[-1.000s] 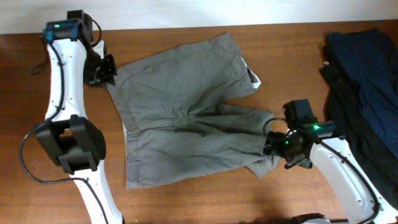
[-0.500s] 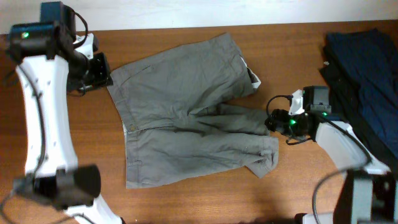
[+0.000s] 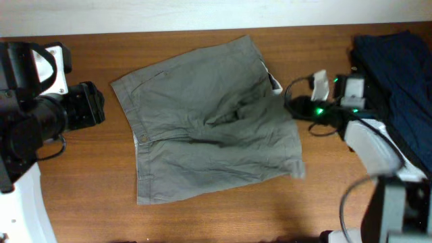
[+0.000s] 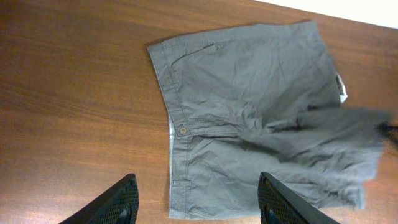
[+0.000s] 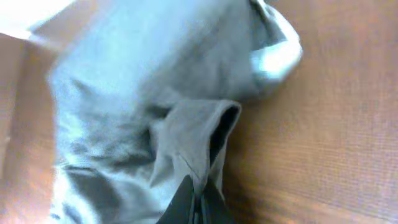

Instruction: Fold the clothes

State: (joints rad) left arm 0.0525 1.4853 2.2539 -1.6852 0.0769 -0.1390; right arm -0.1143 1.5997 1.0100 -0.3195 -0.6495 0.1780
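The waistband's near corner is in line with the raised near-leg hem, and my left gripper needs to grab that corner next. That is to fold one leg over the other.
The clothes, grey-olive shorts point(image 3: 202, 128), lie wrinkled in the middle of the wooden table, waistband to the left. My right gripper point(image 3: 291, 106) is shut on a fold of the near leg's hem, holding it raised over the other leg. The right wrist view shows the black fingertips point(image 5: 198, 202) pinching that cloth point(image 5: 193, 137). My left gripper point(image 4: 202, 208) is open and hangs high above the table to the left of the waistband point(image 4: 180, 130), holding nothing. In the overhead view the left gripper point(image 3: 94, 111) is apart from the shorts.
A pile of dark navy and black garments point(image 3: 395, 81) lies at the right edge, close behind my right arm. Bare wood point(image 3: 81, 182) shows left of the shorts and along the front.
My left gripper let go of the waistband corner, opened and drew back to the left and up. My right gripper shut on the near leg's hem and carried it towards the far leg.
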